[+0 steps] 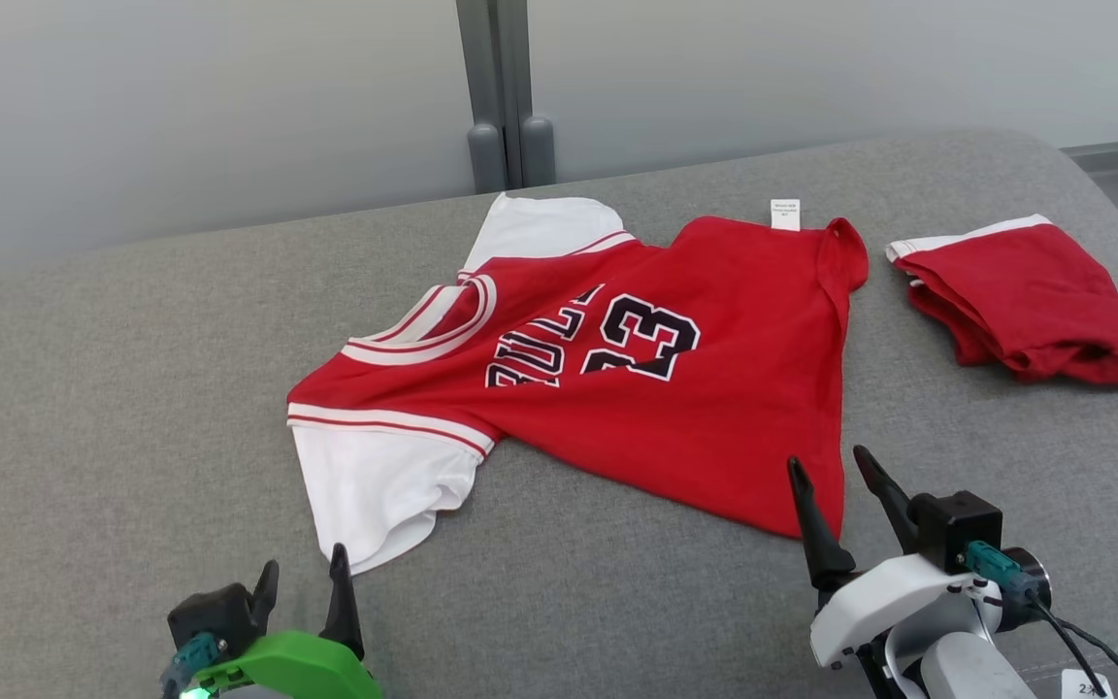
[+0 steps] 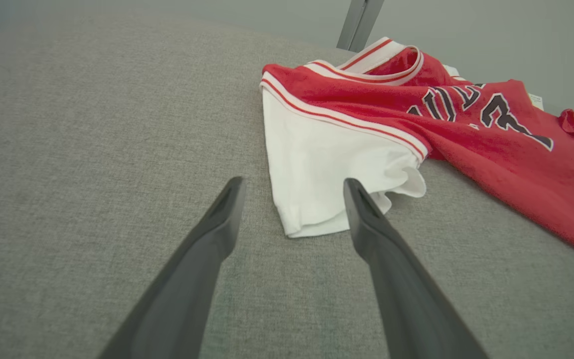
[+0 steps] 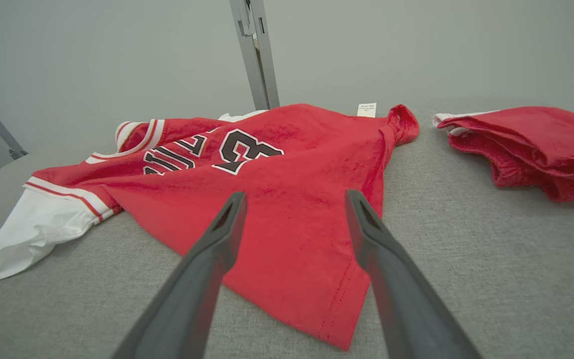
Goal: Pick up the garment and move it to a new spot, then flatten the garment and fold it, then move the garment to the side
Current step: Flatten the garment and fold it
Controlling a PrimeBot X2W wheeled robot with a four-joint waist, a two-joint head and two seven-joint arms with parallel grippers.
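Observation:
I need to grab the jersey by its red hem corner nearest to me with my right gripper next, so that I can move and flatten it.
The garment (image 1: 617,379) is a red jersey with white sleeves and the number 23, lying spread and slightly wrinkled on the grey cushion (image 1: 83,437). My left gripper (image 1: 305,575) stands open just short of the near white sleeve (image 2: 317,169), with nothing between its fingers. My right gripper (image 1: 829,468) is open too, hovering over the jersey's near bottom corner (image 3: 317,279). In the right wrist view the garment (image 3: 277,189) fills the middle, its hem below the fingers (image 3: 217,239).
A folded red piece with white trim (image 1: 1030,296) lies at the right of the cushion, apart from the jersey; it also shows as the red fold (image 3: 526,144). A grey post (image 1: 506,97) stands against the pale wall behind. Bare cushion stretches left and in front.

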